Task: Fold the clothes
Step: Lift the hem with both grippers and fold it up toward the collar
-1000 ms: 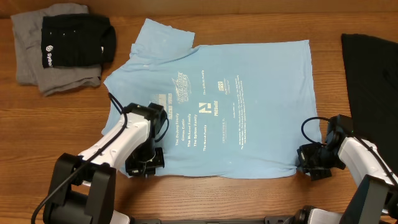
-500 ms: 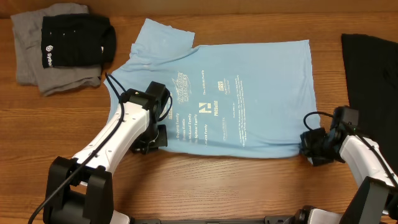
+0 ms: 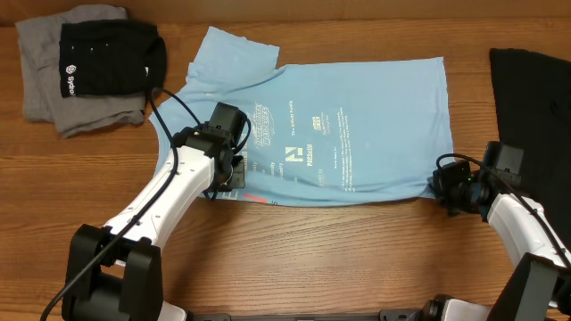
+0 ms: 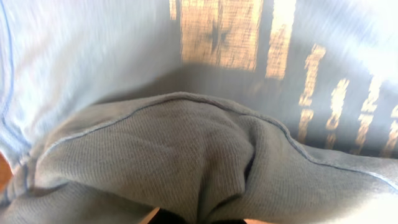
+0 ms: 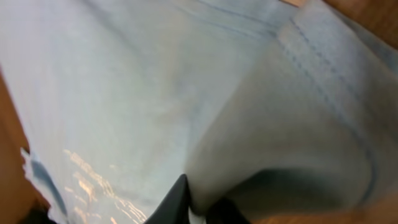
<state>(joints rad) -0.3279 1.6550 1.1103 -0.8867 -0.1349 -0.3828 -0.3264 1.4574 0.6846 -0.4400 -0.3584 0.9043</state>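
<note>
The hem corner (image 3: 430, 190) is hanging in front of the shirt's printed body (image 3: 406, 152), so I need to move the hem over it before I open my right gripper.
The clothes in hand are a light blue T-shirt (image 3: 357, 116) with white print, lying flat across the middle of the wooden table. Its front hem is held up in front of the body. My left gripper (image 3: 234, 172) is shut on the shirt's near side at the shoulder end, at the left; in the left wrist view, bunched blue cloth (image 4: 186, 155) fills the frame above the fingertips (image 4: 214, 220). My right gripper (image 3: 443, 185) pinches the hem's right corner. In the right wrist view a fold of the shirt (image 5: 155, 93) runs down between the dark fingertips (image 5: 177, 199).
A folded grey garment (image 3: 40, 89) with a folded black one (image 3: 107, 58) on top lies at the back left. Another black garment (image 3: 535, 98) spreads along the right edge. A strip of pink print (image 3: 259, 198) shows under the lifted hem.
Both grippers have moved away from the table's front edge, carrying the shirt's near side up toward its body. The shirt's front edge now lies further back.
</note>
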